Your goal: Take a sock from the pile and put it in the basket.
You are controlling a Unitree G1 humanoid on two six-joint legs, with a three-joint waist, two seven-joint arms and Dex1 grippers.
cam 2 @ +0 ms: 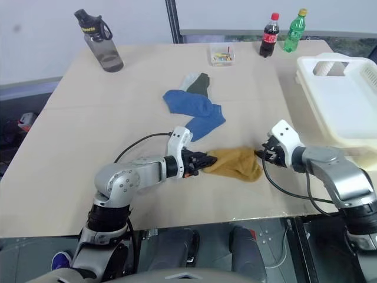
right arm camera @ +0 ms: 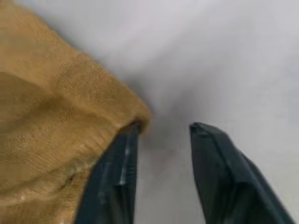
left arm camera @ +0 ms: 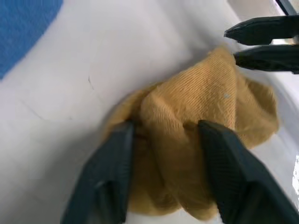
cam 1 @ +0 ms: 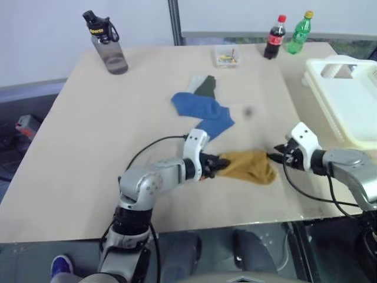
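My left gripper pinches the sock by that raised fold at its end [cam 1: 222,162] [left arm camera: 170,140] next, since the yellow cloth bulges up between the gripper's fingers.
A mustard-yellow sock [cam 1: 250,166] lies bunched on the table, apart from the pile [cam 1: 203,109] of blue, pale grey and dark green socks further back. My left gripper [cam 1: 219,165] is at the sock's left end. Its fingers [left arm camera: 105,177] stand apart with a fold of the yellow cloth bulging between them. My right gripper [cam 1: 275,156] is open at the sock's right edge. One of its fingertips [right arm camera: 131,135] touches the cloth, and bare table shows in the gap. The white slotted basket [cam 1: 321,88] stands at the table's right side, behind the right arm.
A grey drink bottle [cam 1: 109,44] stands at the back left. A small clear tub [cam 1: 227,56], a cola bottle [cam 1: 274,38] and a green bottle [cam 1: 299,32] stand along the far edge. The table's front edge runs just below both arms.
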